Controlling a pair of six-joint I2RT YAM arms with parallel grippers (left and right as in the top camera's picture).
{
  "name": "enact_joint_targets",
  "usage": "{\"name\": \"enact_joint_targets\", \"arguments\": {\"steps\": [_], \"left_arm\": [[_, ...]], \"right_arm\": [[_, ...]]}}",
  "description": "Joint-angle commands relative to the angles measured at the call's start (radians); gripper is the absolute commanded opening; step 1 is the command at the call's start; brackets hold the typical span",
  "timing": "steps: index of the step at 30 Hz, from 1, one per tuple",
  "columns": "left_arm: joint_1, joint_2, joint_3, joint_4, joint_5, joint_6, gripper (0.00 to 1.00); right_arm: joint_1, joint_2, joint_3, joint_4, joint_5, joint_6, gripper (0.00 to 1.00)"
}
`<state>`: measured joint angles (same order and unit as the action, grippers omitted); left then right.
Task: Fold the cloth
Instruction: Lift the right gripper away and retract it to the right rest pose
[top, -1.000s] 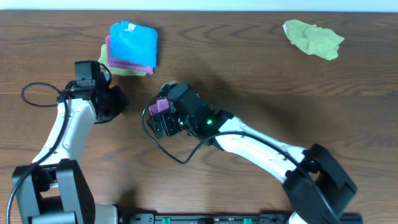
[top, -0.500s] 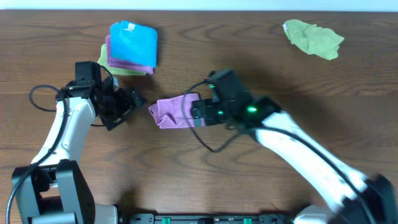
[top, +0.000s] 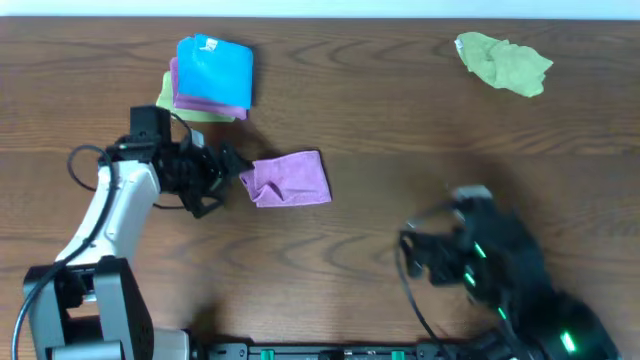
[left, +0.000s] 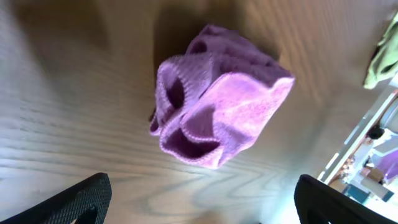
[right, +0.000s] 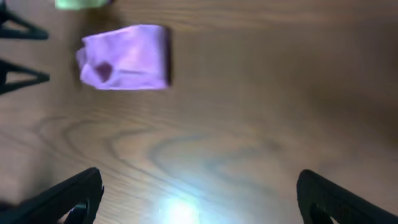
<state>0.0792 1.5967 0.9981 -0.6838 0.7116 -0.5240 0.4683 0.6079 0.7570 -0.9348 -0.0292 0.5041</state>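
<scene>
I should reach for the purple cloth with my left gripper and grab its looped edge. Then the folded part of the cloth stays free to lay on the stack.
The purple cloth lies on the table as a small folded rectangle, and nothing is holding it. In the left wrist view the cloth looks bunched, with loose loops along its near edge. My left gripper sits just left of the cloth, open, its fingers wide apart with bare wood between them. My right gripper is blurred at the front right, well away from the cloth and open. From the right wrist the cloth shows far off at the upper left.
A stack of folded cloths with a blue one on top rests at the back left, close behind my left arm. A crumpled lime-green cloth lies at the back right. Cables trail from both wrists.
My right gripper has left the cloth and pulled back to the front right. The left gripper has opened and moved right up to the cloth's left edge. The cloth now lies loosely folded.
</scene>
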Motion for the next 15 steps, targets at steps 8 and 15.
{"name": "enact_joint_targets", "arguments": {"steps": [8,15], "left_arm": [[-0.034,-0.010,-0.175,0.188,0.048,-0.195,0.95],[-0.083,-0.009,-0.241,0.347,0.017,-0.291,0.95]], "right_arm": [[-0.063,-0.508,-0.111,-0.143,-0.024,0.176,0.99],[-0.063,-0.538,-0.111,-0.138,-0.023,0.180,0.99]]}}
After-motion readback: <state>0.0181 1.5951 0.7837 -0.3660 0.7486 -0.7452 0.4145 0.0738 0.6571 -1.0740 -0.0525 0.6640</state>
